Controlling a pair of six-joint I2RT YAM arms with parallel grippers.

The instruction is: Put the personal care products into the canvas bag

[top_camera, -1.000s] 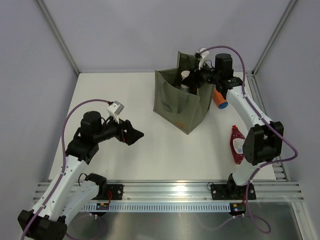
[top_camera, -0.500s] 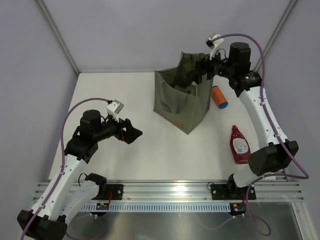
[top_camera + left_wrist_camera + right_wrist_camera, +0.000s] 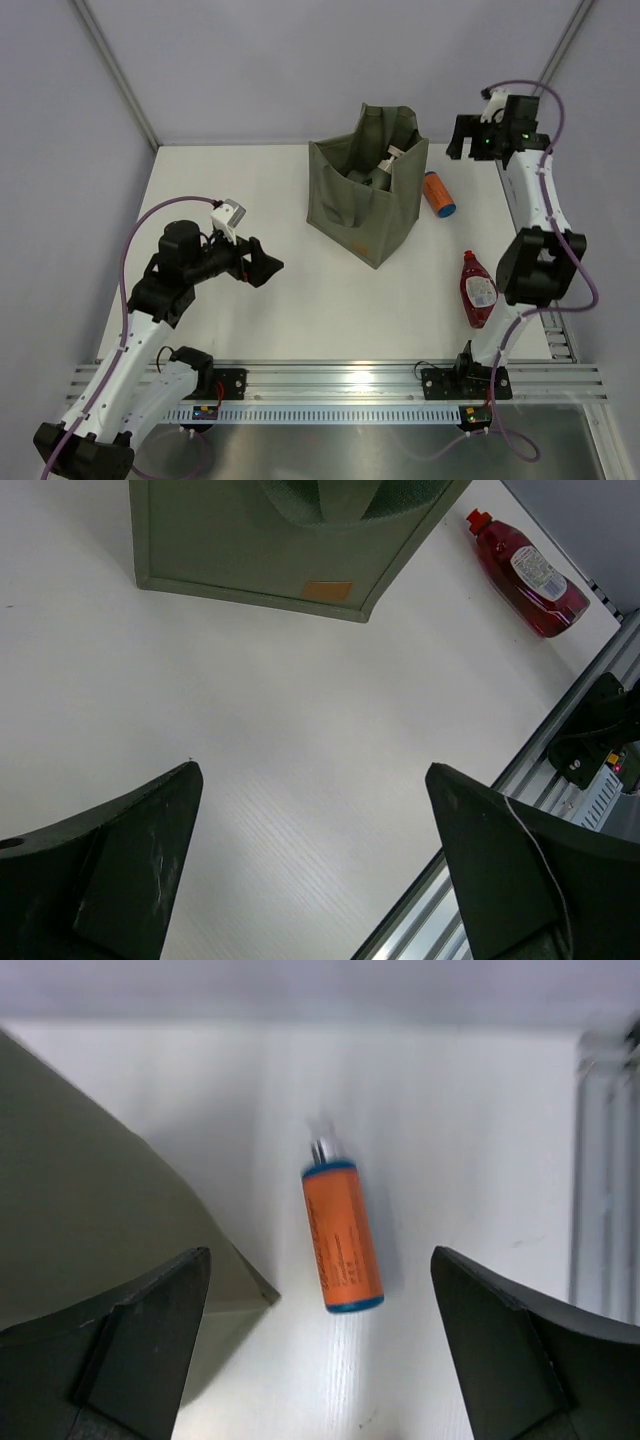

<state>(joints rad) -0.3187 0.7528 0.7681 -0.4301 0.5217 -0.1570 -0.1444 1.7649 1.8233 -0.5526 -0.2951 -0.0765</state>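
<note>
I should reach for the orange bottle with my right gripper and grab the middle of its body [image 3: 437, 192]. Its base then stays free to go into the bag [image 3: 350, 215].
The olive canvas bag [image 3: 350, 215] stands open at the back middle of the table. A grey-green bottle with a beige pump [image 3: 385, 168] lies inside it. An orange bottle with blue ends and a silver cap [image 3: 438, 194] lies on the table just right of the bag. A dark red bottle [image 3: 476, 290] lies nearer the front right. My right gripper [image 3: 458, 148] hangs open and empty, high above the orange bottle [image 3: 342, 1238] and beside the bag's corner [image 3: 90, 1160]. My left gripper [image 3: 268, 265] is open and empty over bare table, left of the bag [image 3: 250, 540].
An aluminium rail [image 3: 340, 380] runs along the table's near edge. Another rail [image 3: 600, 1160] borders the right side. Grey walls enclose the table on three sides. The bag's orange mark [image 3: 328, 590] faces my left gripper [image 3: 312, 771]. The red bottle [image 3: 525, 575] lies near the rail.
My right gripper has opened and drawn back from the bag's opening, up and to the right. The pump bottle now shows inside the bag. The left arm has not moved.
</note>
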